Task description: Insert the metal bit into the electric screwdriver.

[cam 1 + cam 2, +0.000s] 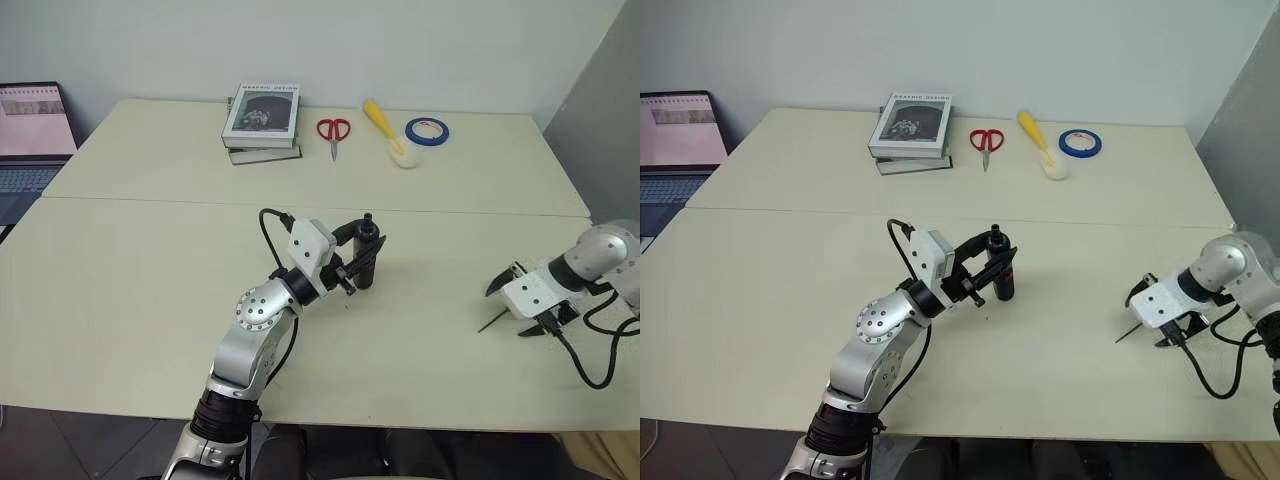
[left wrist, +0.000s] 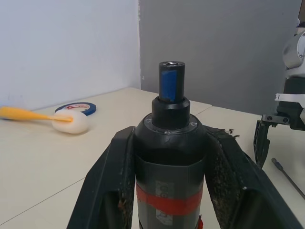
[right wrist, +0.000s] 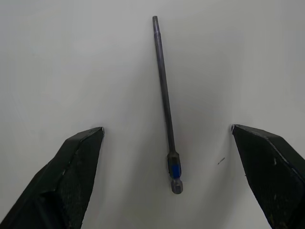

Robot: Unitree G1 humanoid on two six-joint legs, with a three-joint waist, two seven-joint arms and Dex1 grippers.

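Note:
The metal bit's hex end should stay free for the screwdriver, so my right gripper needs to grab the metal bit next by its body near the blue marking.
The electric screwdriver, black with a red band and a blue tip, stands upright in the middle of the table. My left gripper is shut on its body. The metal bit, a thin dark rod with a blue-marked thicker end, lies flat on the table at the right. My right gripper points down over it, open, with one finger on each side of the bit and neither touching it. The left wrist view also shows the right gripper and the bit beside it.
Along the table's far edge lie a stack of books, red scissors, a yellow-handled brush and a blue tape roll. A laptop sits off the left edge. A black cable trails by the right gripper.

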